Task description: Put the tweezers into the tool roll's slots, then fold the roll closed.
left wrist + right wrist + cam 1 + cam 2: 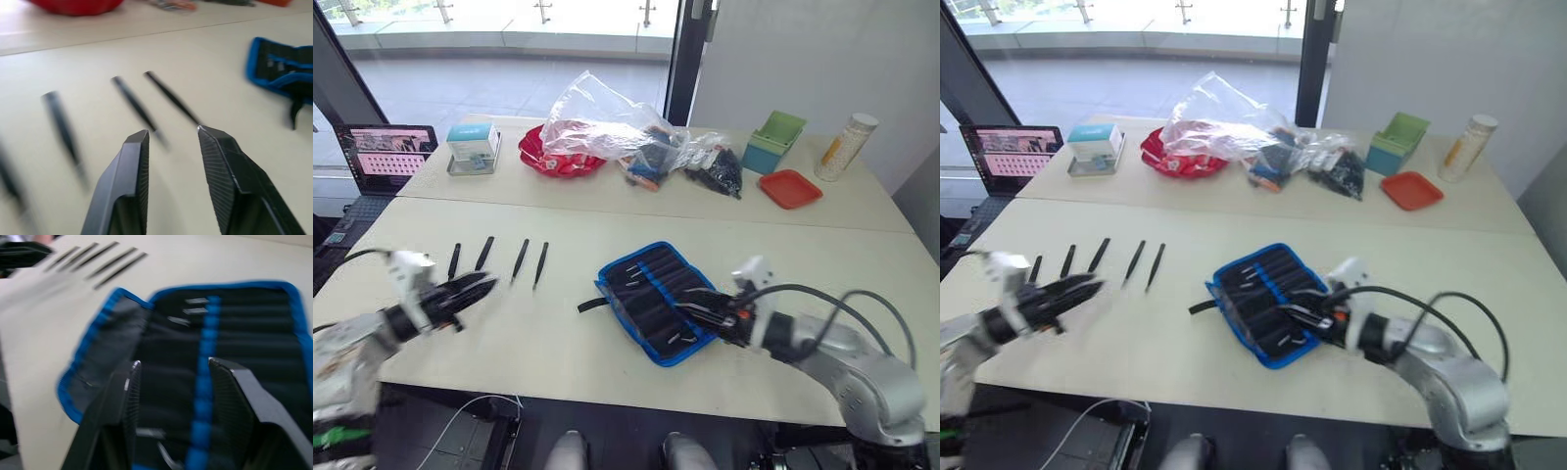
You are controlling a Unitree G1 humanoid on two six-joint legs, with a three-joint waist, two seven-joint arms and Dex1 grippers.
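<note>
My left gripper will next grab the slim black tweezer by its end with the cap (451, 277) (25, 211) to slide it into the tool roll's slots.
Several slim black tweezers (1134, 262) lie side by side on the table at the left. My left gripper (478, 287) hovers open just in front of them, and in its wrist view its fingertips (142, 134) frame the tweezers (171, 98) with nothing between them. The tool roll (651, 299), black with blue edging, lies unrolled at centre with its slots (230, 333) facing up and its strap (592, 305) at the left end. My right gripper (693, 305) is open over the roll's right part, its fingers (129, 391) spread above the slots and holding nothing.
Along the far table stand a laptop (386, 149), a teal and white box (473, 145), a red bowl (558, 157), a clear plastic bag (607, 122), a green box (775, 140), an orange tray (790, 188) and a bottle (845, 145). The table's front edge (607, 387) is close behind both grippers.
</note>
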